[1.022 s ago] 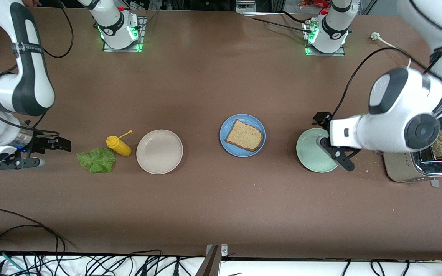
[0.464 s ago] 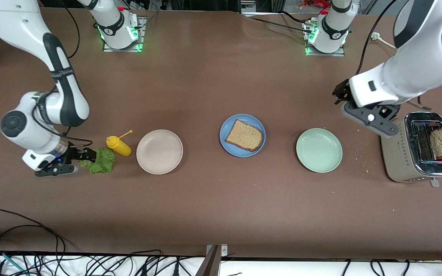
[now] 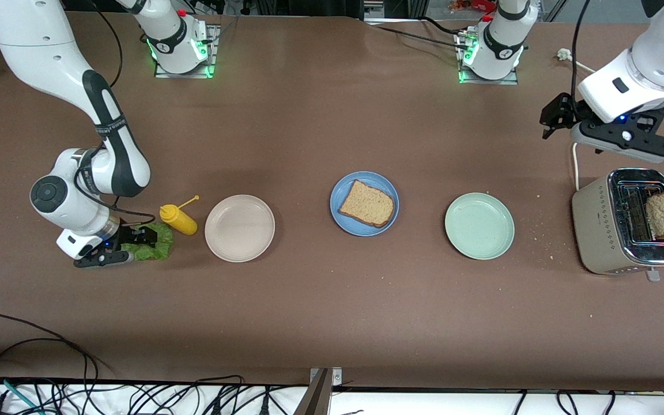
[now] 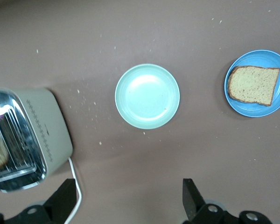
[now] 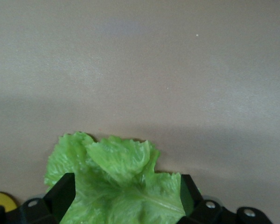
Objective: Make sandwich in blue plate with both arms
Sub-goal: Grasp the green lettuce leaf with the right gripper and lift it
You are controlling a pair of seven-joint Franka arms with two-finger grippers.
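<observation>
My right gripper is going to grab the lettuce leaf by its ruffled middle [image 3: 155,245], so that it can top the bread slice on the blue plate.
The blue plate [image 3: 344,187] lies mid-table with one brown-crusted bread slice [image 3: 366,203] on it; the left wrist view also shows this plate [image 4: 252,109] and slice [image 4: 252,84]. A second slice [image 3: 663,214] stands in the toaster [image 3: 603,230]. The ruffled lettuce leaf [image 3: 162,241] lies flat on the table beside a yellow bottle. My right gripper [image 3: 145,238] is low at the leaf. Its jaws are open, and the lettuce [image 5: 116,182] lies between its fingers [image 5: 60,196]. My left gripper [image 3: 554,120] hangs open and empty over bare table, between the toaster and the robots' bases.
A yellow squeeze bottle [image 3: 178,219] lies close to the lettuce, with a beige-white plate [image 3: 240,228] beside it. A mint-green plate [image 3: 479,225] sits between the blue plate and the toaster. The toaster's white cord [image 3: 574,164] runs toward the bases. Crumbs dot the table near the toaster.
My right gripper has come down to the lettuce. My left arm has drawn back from over the mint-green plate toward the bases.
</observation>
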